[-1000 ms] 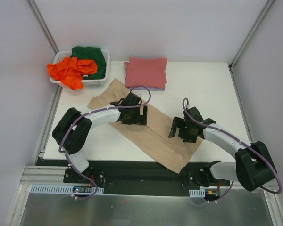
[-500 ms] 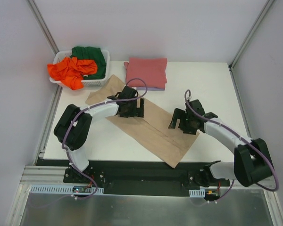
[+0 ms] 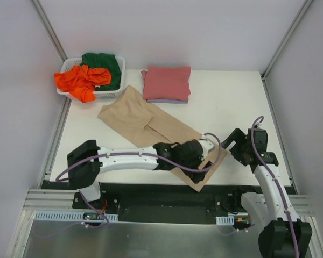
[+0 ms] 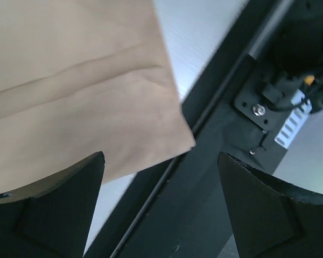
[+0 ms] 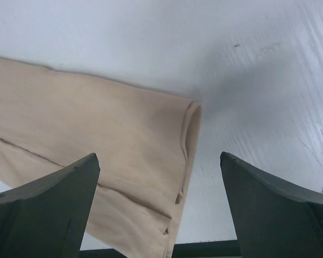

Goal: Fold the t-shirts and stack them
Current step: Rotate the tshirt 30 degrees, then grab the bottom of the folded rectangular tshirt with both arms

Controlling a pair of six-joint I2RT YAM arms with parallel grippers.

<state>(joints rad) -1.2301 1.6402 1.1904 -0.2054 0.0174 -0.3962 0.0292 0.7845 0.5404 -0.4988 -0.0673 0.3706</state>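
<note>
The robot will next grab the tan-beige t-shirt's end edge by its far corner [image 5: 191, 109] with its right gripper. That end can then be folded over the t-shirt.
The tan-beige t-shirt [image 3: 151, 126] lies as a long folded strip, running diagonally from the basket down to the table's near edge. My left gripper [image 3: 203, 170] is open and empty over the shirt's near right corner [image 4: 97, 97], at the table edge; it shows in its own wrist view [image 4: 161, 207]. My right gripper [image 3: 234, 144] is open and empty just right of the shirt's end [image 5: 124, 145]; it shows in its own view [image 5: 159, 207]. A folded pinkish-red shirt [image 3: 167, 81] lies on a pale lavender one [image 3: 171, 100] at the back. The orange [image 3: 79, 80] and dark green [image 3: 105, 64] shirts sit crumpled in the basket.
The white slotted basket [image 3: 109, 94] stands at the back left corner. The black frame rail [image 4: 220, 123] runs along the table's near edge, with a connector bracket [image 4: 264, 107] below it. Bare white table [image 5: 215, 48] lies right of the tan shirt.
My left arm has swung from the shirt's upper middle to its near right corner. My right gripper has pulled back to the right, off the shirt. The shirt has shifted slightly up-left.
</note>
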